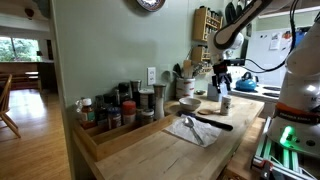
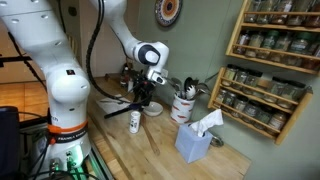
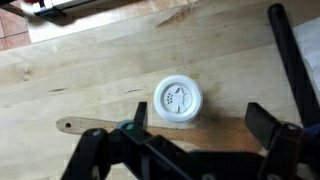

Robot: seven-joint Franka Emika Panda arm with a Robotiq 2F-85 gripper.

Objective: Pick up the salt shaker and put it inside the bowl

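Observation:
I need to grab the salt shaker (image 3: 178,102) from above by opposite sides near its lid, so its base is free to be set down on the table near the bowl.
The salt shaker (image 3: 178,102) is a small white cylinder with a perforated lid, standing upright on the wooden counter. It shows in both exterior views (image 1: 225,103) (image 2: 134,122). My gripper (image 3: 200,125) is open and empty, hovering just above the shaker. In the wrist view the shaker lies between the two fingers, close to the left one. The gripper also shows in both exterior views (image 1: 222,82) (image 2: 140,100). The small pale bowl (image 1: 189,103) sits on the counter a short way from the shaker. In an exterior view the bowl (image 2: 154,109) is partly hidden behind the gripper.
A wooden tray of spice jars (image 1: 115,112) stands along the wall. A utensil holder (image 1: 184,84) (image 2: 183,108) stands near the bowl. A napkin with cutlery (image 1: 190,128), a tissue box (image 2: 197,141), a wall spice rack (image 2: 270,60) and a wooden spoon handle (image 3: 85,125) are also here.

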